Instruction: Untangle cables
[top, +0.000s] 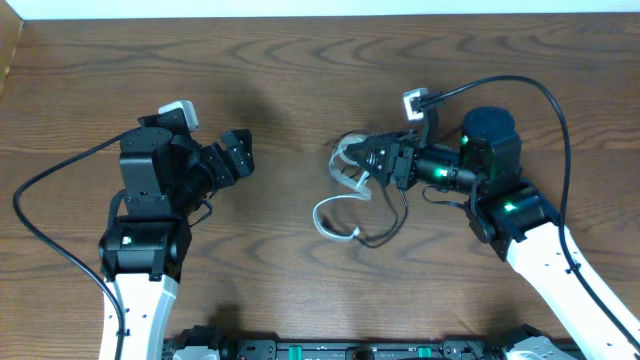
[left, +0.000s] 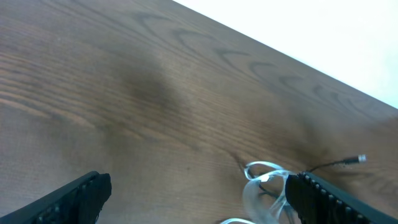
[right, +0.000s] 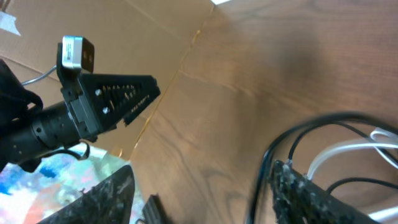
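My right gripper should next grab only the white cable by a loop (top: 345, 152) to untangle the cables, and it should leave the black cable out.
The cables are tangled in the air over the table's centre. A white cable (top: 333, 214) makes loops, and a thin black cable (top: 388, 232) curls beside it. My right gripper (top: 362, 163) is opening and letting go right at the top of the tangle. In the right wrist view its fingers (right: 202, 173) are spread, with a black cable (right: 281, 148) and the white cable (right: 348, 151) by the right-hand finger. My left gripper (top: 245, 153) is open and empty, well left of the tangle. The left wrist view shows its spread fingers (left: 199, 182), the white loops (left: 261, 180) and a black plug end (left: 358, 160).
The brown wooden table (top: 300, 70) stretches all round the tangle. Thick black robot cables trail from each arm (top: 545, 95). The left arm (right: 93, 106) shows in the right wrist view, with cardboard (right: 93, 25) beyond the table edge.
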